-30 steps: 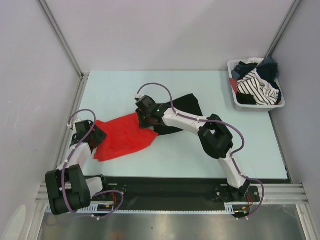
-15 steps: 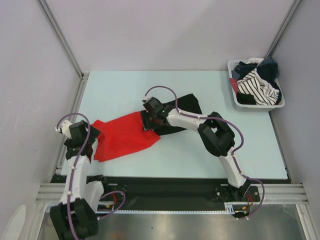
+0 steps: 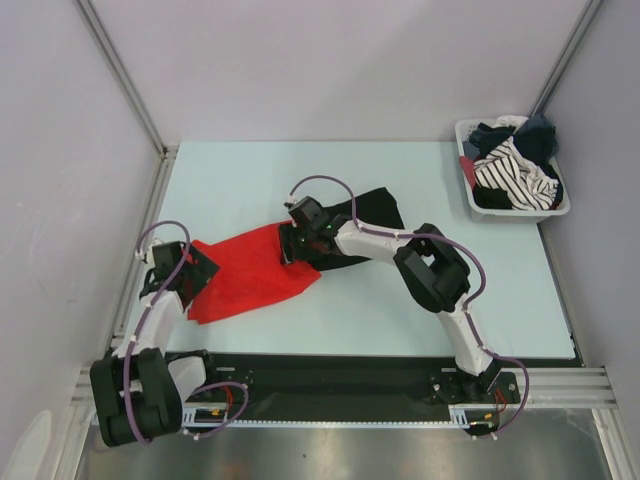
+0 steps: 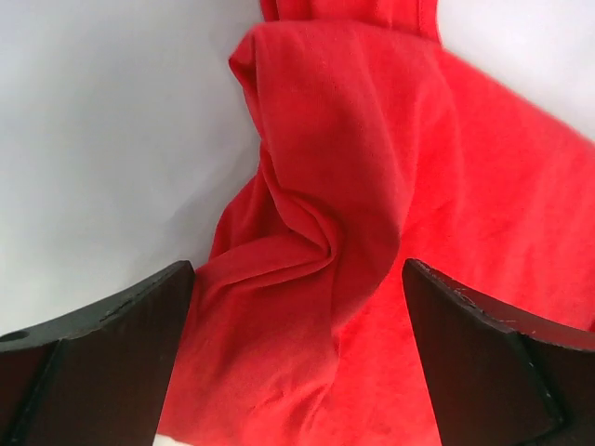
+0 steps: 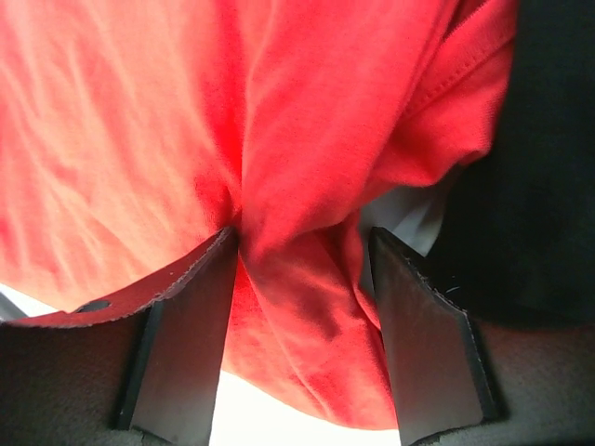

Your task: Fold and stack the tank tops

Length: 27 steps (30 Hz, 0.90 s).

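My right gripper needs to stack the red top on the black one, so it should next grab the red tank top's bunched edge (image 5: 303, 249), opposite my left gripper.
The red tank top (image 3: 250, 275) lies crumpled on the table's left half, its right edge lapping onto the black tank top (image 3: 372, 212) spread behind it. My left gripper (image 3: 192, 275) hovers at the red top's left edge. In the left wrist view it (image 4: 297, 344) stands wide open, with rumpled red tank top (image 4: 372, 186) lying below the jaws. My right gripper (image 3: 288, 248) sits where the two tops overlap. In the right wrist view it (image 5: 302, 325) is open, a bunched fold of red tank top (image 5: 139, 139) loose between the fingers and the black tank top (image 5: 548, 186) to the right.
A white basket (image 3: 520, 213) heaped with striped and dark clothes stands at the table's back right corner. Bare pale table (image 3: 400, 300) runs in front of the tops. Grey walls close in left, right and behind.
My right gripper has opened and let go of the red top's right edge. My left gripper opened wider; its arm swung out left, then returned to the red top's left edge.
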Tool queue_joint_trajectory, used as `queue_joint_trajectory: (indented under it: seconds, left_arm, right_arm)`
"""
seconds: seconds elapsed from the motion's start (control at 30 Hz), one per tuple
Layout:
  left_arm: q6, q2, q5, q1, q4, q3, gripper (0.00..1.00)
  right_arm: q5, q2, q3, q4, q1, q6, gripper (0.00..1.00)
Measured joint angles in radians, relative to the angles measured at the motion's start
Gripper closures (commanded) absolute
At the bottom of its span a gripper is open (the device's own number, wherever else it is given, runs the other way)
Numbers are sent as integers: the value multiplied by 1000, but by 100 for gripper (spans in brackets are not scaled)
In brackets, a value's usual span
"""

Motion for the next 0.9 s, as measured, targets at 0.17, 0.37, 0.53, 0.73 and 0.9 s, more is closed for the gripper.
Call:
queue_joint_trajectory:
  seconds: [0.17,0.37,0.53,0.73,0.9]
  left_arm:
    - [23,101,42,-9,54,1,16]
    - [37,151,39,-6,105,3,56]
    - [51,161,32,26,109,3,21]
    - [52,214,32,39,193,29,25]
    - [59,234,37,45,220,25,59]
  right_arm:
    - [-21,0,-6,16,-2,3,37]
    - [-26,0,-11,25,-3,2,37]
    - [-18,7,-6,41,-3,2,24]
    - [29,42,50,40,3,0,25]
    - [94,94,132,18,23,-14,33]
